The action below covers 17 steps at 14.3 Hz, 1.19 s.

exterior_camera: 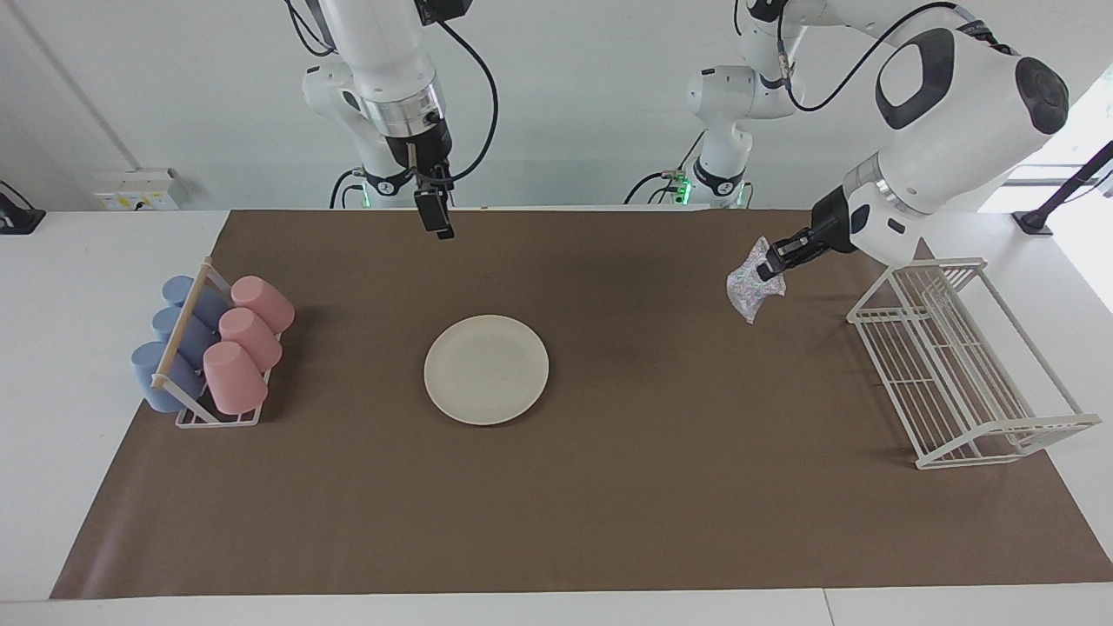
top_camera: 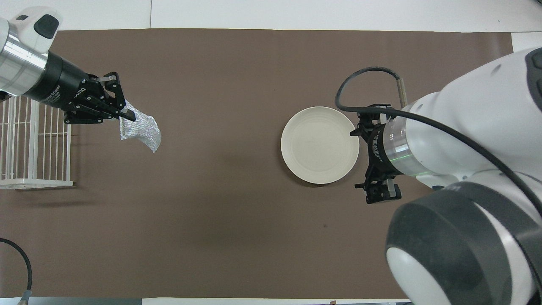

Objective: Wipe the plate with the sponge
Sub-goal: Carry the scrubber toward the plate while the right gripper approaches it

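Observation:
The sponge already has one end covered by my left gripper's fingers, so my right gripper needs to grip it by its free, limp end point(top_camera: 153, 137) next.
The round cream-white plate point(exterior_camera: 486, 369) point(top_camera: 319, 145) lies flat in the middle of the brown mat, with nothing on it. My left gripper point(exterior_camera: 769, 271) point(top_camera: 123, 112) is shut on one end of the sponge point(exterior_camera: 753, 291) point(top_camera: 142, 131), a silvery speckled pad that hangs limp in the air. It is over bare mat between the plate and the wire rack. My right gripper point(exterior_camera: 437, 222) point(top_camera: 374, 154) hangs high with its fingers spread open and nothing between them, over the mat beside the plate's rim, toward the right arm's end.
A white wire dish rack point(exterior_camera: 935, 263) point(top_camera: 36, 184) stands at the left arm's end of the mat. A small rack of blue and pink cups point(exterior_camera: 209, 348) lying on their sides stands at the right arm's end.

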Motion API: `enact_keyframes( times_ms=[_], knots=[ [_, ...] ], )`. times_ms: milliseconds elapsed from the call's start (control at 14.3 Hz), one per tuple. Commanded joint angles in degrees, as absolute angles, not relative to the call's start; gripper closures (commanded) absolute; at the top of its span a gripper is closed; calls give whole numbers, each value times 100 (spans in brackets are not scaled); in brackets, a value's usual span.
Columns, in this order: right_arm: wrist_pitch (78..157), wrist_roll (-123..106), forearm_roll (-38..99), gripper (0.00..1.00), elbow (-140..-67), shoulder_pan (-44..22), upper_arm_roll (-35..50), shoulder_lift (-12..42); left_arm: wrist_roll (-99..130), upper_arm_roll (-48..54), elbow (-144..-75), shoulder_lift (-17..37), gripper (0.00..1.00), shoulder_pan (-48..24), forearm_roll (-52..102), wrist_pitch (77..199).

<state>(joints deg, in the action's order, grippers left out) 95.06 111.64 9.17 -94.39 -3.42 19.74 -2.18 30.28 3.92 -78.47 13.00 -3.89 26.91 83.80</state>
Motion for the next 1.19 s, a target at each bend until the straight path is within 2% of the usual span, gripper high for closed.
enact_keyframes(
  times_ms=[0,279,488,837,1116],
  knots=[
    [9949,11619,1072,0,-10019,-518,2021,-571,3024,413,-8830,775,100,-316,3609,8980],
    [10160,11628,1072,0,-10213,-642,2013,-650,2342,422,-10357,64,100,-334,5216,10017],
    [10125,11619,1063,0,-10248,-650,2021,-685,1330,422,-11327,-447,100,-334,6185,10230],
    [10423,11724,1159,0,-10336,-835,2030,-729,433,448,-11917,-694,100,-606,6994,10248],
    [11319,12207,1573,0,-10520,-1220,2030,-695,-359,448,-12470,-931,100,-756,7399,10169]
  ],
)
